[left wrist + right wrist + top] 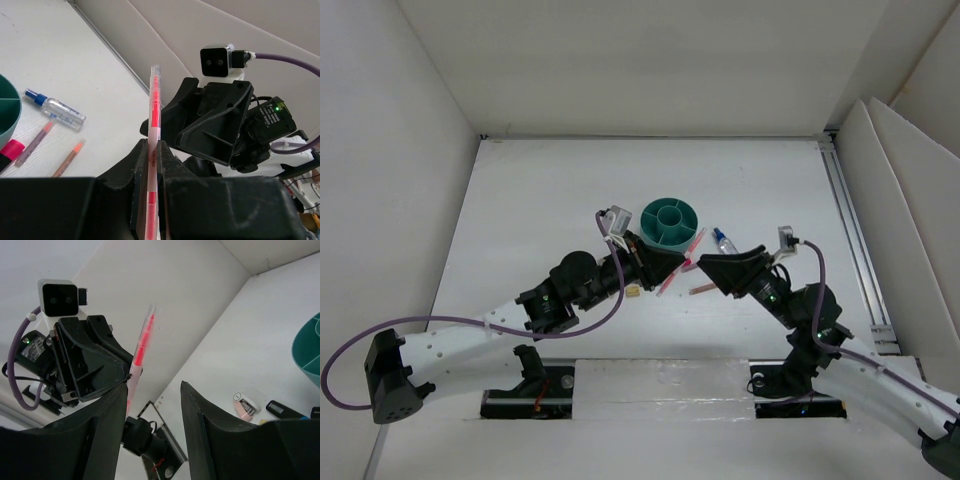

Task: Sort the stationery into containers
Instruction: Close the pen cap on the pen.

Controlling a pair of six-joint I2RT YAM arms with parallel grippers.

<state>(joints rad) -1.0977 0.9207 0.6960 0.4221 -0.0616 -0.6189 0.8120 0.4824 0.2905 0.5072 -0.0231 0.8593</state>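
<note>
I need to grab the thin pink pen with my right gripper next, by its bright red middle section (140,352), so that its pale end stays free to go into the organizer.
My left gripper (672,262) is shut on a thin pink pen (695,243) and holds it above the table, just in front of the teal organizer (670,222). In the left wrist view the pen (155,110) stands up between the closed jaws (154,145). My right gripper (704,264) is open and empty, facing the left one, tips close to the pen. In the right wrist view its jaws (153,386) stand wide apart, with the pen (142,340) beyond the left finger. A clear bottle (724,240), another pen (701,289) and a tan block (633,291) lie on the table.
In the left wrist view the bottle (56,107) and two thin pens (34,144) (67,160) lie by the organizer rim (7,117), next to a marker's pink end (10,149). The right wrist view shows a pale pink eraser (245,406) and a black marker (285,410) near the organizer (310,347).
</note>
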